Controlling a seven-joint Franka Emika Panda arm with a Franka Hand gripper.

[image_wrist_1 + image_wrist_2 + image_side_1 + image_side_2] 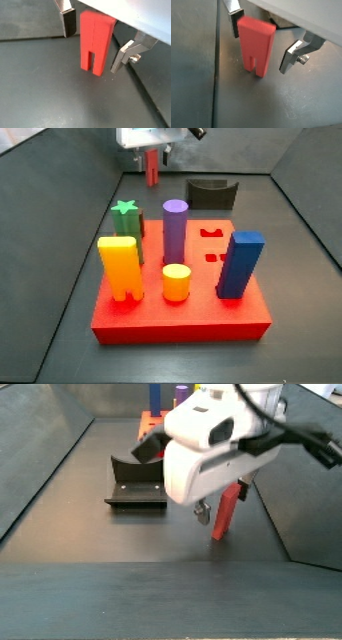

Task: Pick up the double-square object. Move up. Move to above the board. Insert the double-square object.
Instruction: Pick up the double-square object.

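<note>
The slotted lower end has to stay free for insertion, so my gripper should next grab the object by its solid upper section (151, 158) (97, 26).
The double-square object (95, 42) is a slim red post with a slot in its lower end. It stands upright on the dark floor at the far end of the bin (152, 170) (227, 509) (256, 47). My gripper (91, 52) (259, 52) is lowered around it and open. One silver finger (67, 22) stands on one side and the other finger (123, 56) on the opposite side, with a gap showing on each side. The board (181, 313), a thick red square block, lies nearer in a side view, well apart from the gripper (152, 150) (218, 504).
On the board stand a yellow-orange post (120, 268), a yellow cylinder (177, 283), a purple cylinder (174, 228), a green star peg (127, 220) and a blue post (241, 263). Open holes (211, 232) show in its top. The fixture (211, 195) (134, 479) sits beside the red post. Bin walls rise on both sides.
</note>
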